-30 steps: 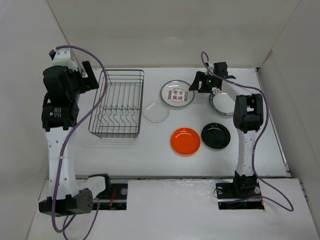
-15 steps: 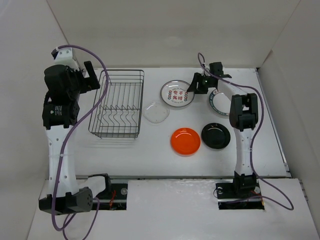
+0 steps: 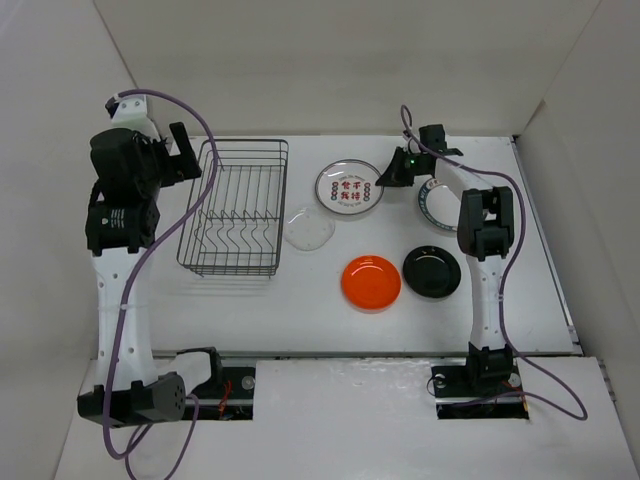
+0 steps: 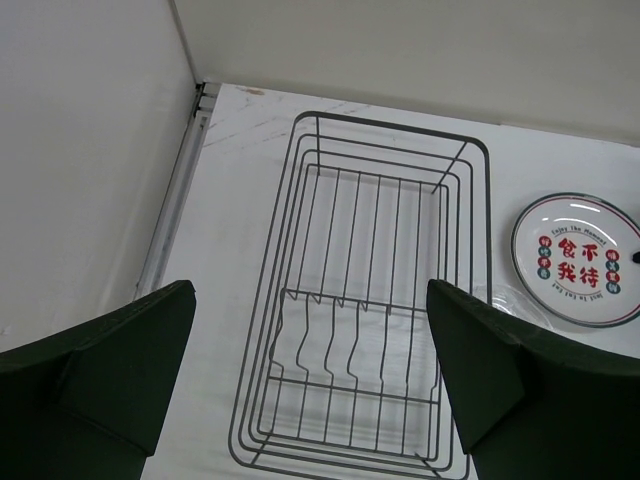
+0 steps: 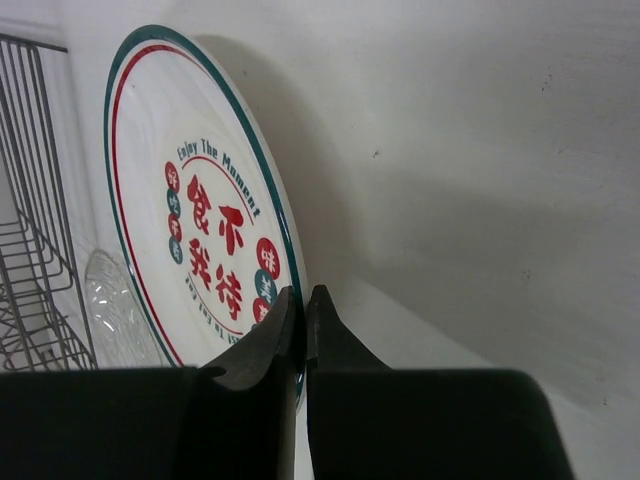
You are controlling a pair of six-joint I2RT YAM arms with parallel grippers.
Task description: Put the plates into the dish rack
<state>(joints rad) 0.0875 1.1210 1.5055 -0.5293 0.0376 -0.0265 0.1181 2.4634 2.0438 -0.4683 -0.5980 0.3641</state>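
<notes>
I will next grab the white plate's rack-side rim with my left gripper, opposite my right gripper. That will load the plate into the dish rack.
The white plate with red characters lies right of the black wire dish rack. My right gripper is shut on that plate's right rim; the right wrist view shows the rim pinched between the fingers, with the plate beside the rack. The clear plate lies just in front of it, next to the rack. The orange plate and the black plate lie nearer. The green-rimmed plate is partly hidden under my right arm. My left gripper hangs open over the rack, holding nothing.
White walls close in the table on the left, back and right. The rack's upright dividers stand at its near end. Purple cables loop from both arms.
My right gripper has closed on the rim of the plate with red characters. That plate and the clear plate have shifted slightly left. The left arm has stayed put.
</notes>
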